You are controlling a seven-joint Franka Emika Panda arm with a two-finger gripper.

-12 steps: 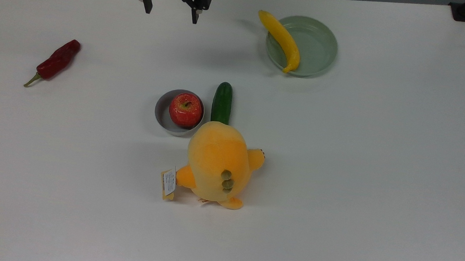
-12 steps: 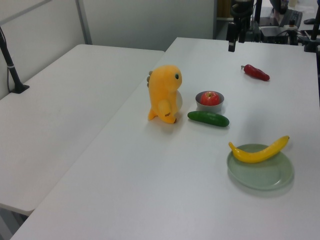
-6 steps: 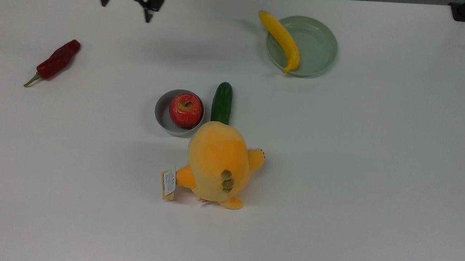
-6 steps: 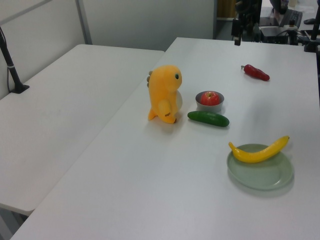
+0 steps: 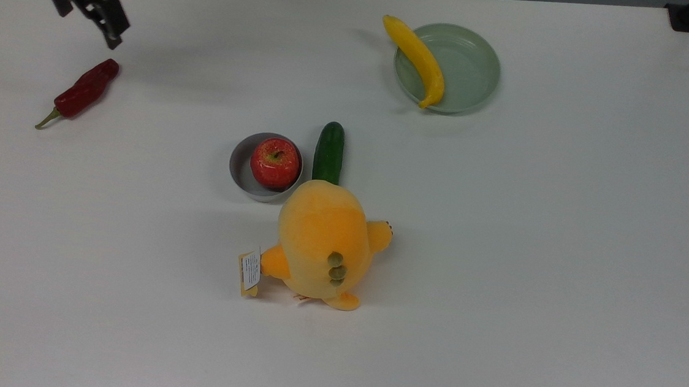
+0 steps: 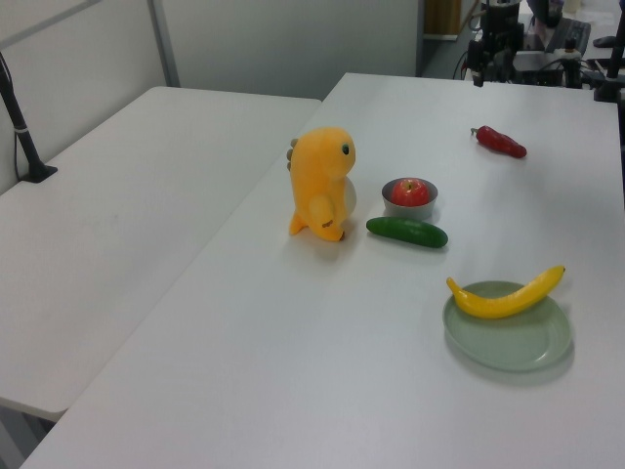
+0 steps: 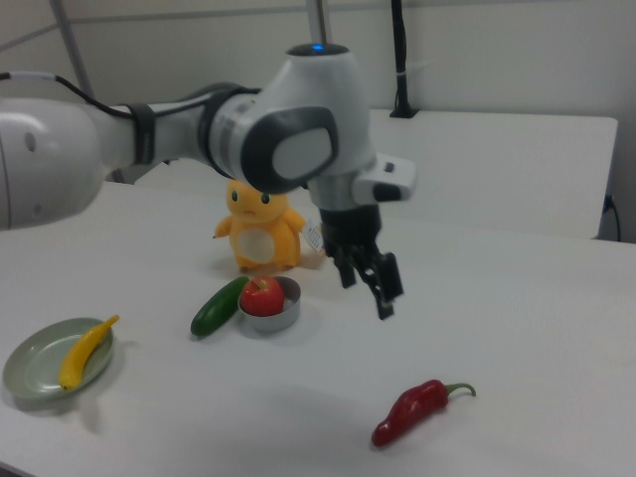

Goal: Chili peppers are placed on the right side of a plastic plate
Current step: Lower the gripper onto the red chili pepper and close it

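My gripper should grab the pepper by its stem end point(image 6: 487, 138) next, to place the dark red chili pepper beside the banana on the plastic plate point(image 6: 522, 344).
The dark red chili pepper point(image 5: 85, 90) point(image 6: 500, 143) point(image 7: 412, 409) lies on the white table at the top view's left, with its green stem pointing to the lower left. My gripper point(image 5: 87, 21) point(image 6: 478, 70) point(image 7: 367, 288) hangs open and empty above the table, just behind and above the chili in the top view, not touching it. The pale green plastic plate point(image 5: 474, 68) point(image 6: 522, 344) point(image 7: 28, 366) sits far off at the top view's upper right. A yellow banana point(image 5: 418, 59) point(image 6: 506, 297) point(image 7: 85, 350) rests across the plate's left rim in the top view.
A red apple point(image 5: 274, 162) sits in a small grey bowl point(image 5: 239, 170) at the table's middle, with a green cucumber point(image 5: 328, 152) beside it. An orange plush toy point(image 5: 322, 244) stands just in front of them. A second white table point(image 6: 117, 205) adjoins in the left view.
My gripper has travelled along the table's back edge toward the top view's left, from the back middle to a spot near the chili, staying open. Nothing else has moved.
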